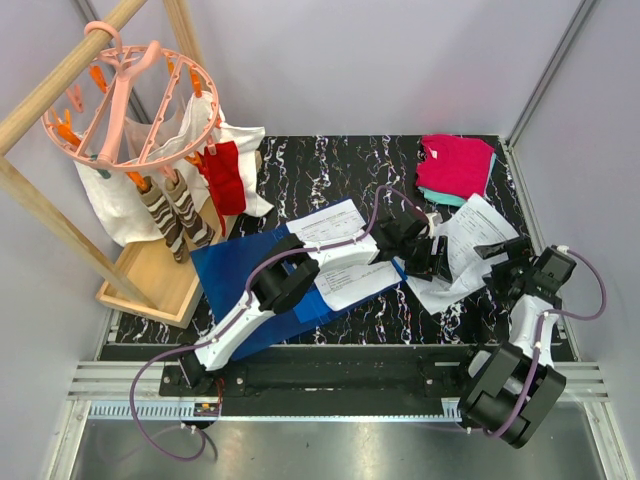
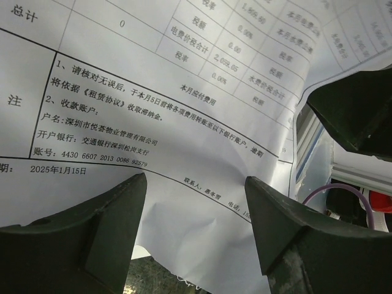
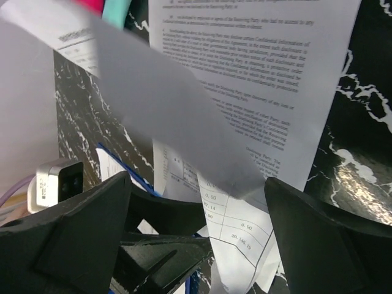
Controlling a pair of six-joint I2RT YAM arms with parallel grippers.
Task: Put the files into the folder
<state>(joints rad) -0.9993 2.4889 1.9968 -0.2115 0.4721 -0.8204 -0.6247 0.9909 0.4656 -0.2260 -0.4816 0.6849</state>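
Observation:
My right gripper will grab the top sheet by its curled edge, away from the blue folder (image 1: 235, 265). The sheet's opposite side stays free to be laid in.
The blue folder (image 1: 235, 265) lies flat on the black marbled table (image 1: 330, 160), left of centre. Some files (image 1: 335, 228) rest on its right part, and more files (image 1: 470, 235) lie loosely stacked further right. My left gripper (image 1: 425, 250) (image 2: 196, 184) is open at the left edge of the loose files, right by a sheet printed with a table and Chinese text (image 2: 153, 79). My right gripper (image 1: 500, 258) (image 3: 197, 180) faces it from the right, wide open, over the right-hand files (image 3: 257, 67). One sheet (image 3: 153, 92) curls up in front of its camera.
Pink and teal folded clothes (image 1: 455, 165) lie at the back right, just behind the loose files. A wooden drying frame (image 1: 150, 270) with a pink peg hanger (image 1: 130, 95) and hanging laundry fills the left side. Walls close in the table on both sides.

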